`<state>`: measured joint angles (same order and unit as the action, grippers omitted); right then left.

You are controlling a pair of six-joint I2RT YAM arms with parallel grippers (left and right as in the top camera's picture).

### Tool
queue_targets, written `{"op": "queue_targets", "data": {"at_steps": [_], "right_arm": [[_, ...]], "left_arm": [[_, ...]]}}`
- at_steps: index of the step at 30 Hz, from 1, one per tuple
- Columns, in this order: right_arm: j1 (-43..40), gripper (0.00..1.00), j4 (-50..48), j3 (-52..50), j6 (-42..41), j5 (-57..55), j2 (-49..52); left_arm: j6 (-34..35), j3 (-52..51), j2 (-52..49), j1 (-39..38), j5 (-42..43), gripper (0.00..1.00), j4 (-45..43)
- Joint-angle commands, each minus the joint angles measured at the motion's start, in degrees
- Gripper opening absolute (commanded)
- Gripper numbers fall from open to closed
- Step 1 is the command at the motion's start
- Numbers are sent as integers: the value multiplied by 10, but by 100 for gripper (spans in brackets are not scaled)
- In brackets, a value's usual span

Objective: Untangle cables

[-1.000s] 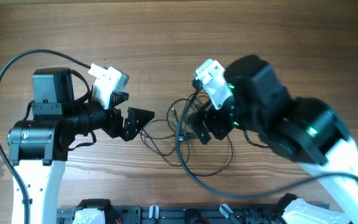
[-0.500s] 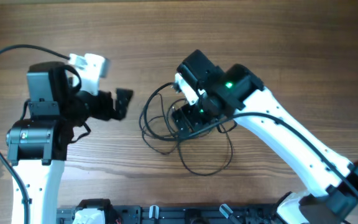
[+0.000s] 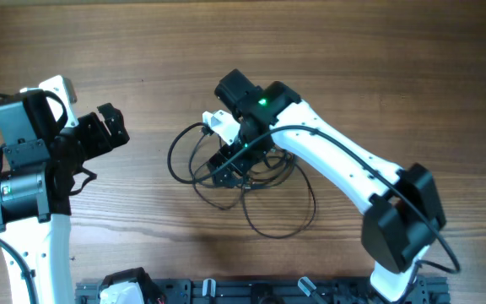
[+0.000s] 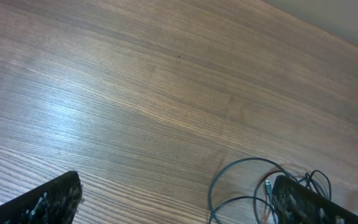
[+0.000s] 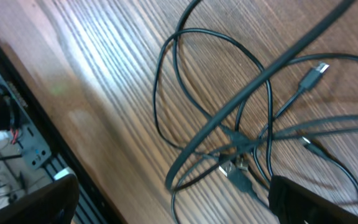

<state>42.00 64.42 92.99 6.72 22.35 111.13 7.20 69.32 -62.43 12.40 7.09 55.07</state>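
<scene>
My right gripper grabs one thin cable by its outer loop (image 3: pixel 191 166) on the tangle's left gripper side next, to untangle it alone.
The cables (image 3: pixel 251 190) are thin dark wires lying in a loose tangle of overlapping loops at the table's middle. My right gripper (image 3: pixel 233 165) hangs open just above the tangle's left part and holds nothing. The right wrist view shows the loops (image 5: pixel 185 81) and silvery plug tips (image 5: pixel 316 70) between its spread fingers (image 5: pixel 319 202). My left gripper (image 3: pixel 116 127) is open and empty, well to the left of the cables. In the left wrist view the gripper (image 4: pixel 173 214) faces bare wood, with the cable loops (image 4: pixel 241 180) by its right finger.
A thicker black cable (image 5: pixel 272 68) crosses the right wrist view diagonally above the thin wires. A black rail (image 3: pixel 251 291) runs along the table's front edge and also shows in the right wrist view (image 5: pixel 14 118). The left arm's body (image 3: pixel 24 186) stands at the left.
My left arm has drawn back to the left, away from the cables. My right arm has stretched out and swung left over the tangle. The cable loops have spread to the left.
</scene>
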Motion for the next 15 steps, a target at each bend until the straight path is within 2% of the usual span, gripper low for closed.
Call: {"op": "queue_targets", "data": {"at_steps": [1, 2, 3, 4, 5, 6, 7, 12, 15], "right_arm": [[-1, 99, -19, -7, -14, 39, 38], [-1, 99, -23, -8, -16, 47, 41], [-1, 93, -30, -9, -29, 50, 48], [0, 82, -38, -9, -44, 49, 54], [0, 67, -44, -9, -54, 49, 55], [-1, 31, -50, -9, -71, 49, 56], [-1, 5, -51, -9, -89, 47, 56], [-4, 4, -26, 14, -112, 47, 31], [-12, 4, 16, 80, -113, 37, -23]], "left_arm": [[9, 0, -3, 3, -5, 100, 2], [9, 0, -3, 3, -5, 100, 3], [9, 0, -3, 3, -5, 100, 5], [9, 0, -3, 3, -5, 100, 7], [10, 0, -3, 3, -5, 100, 9], [9, 0, -3, 3, -5, 100, 10], [9, 0, -3, 3, -5, 100, 11], [9, 0, -3, 3, -5, 100, 11], [10, 0, -3, 3, -5, 100, 11]]}}
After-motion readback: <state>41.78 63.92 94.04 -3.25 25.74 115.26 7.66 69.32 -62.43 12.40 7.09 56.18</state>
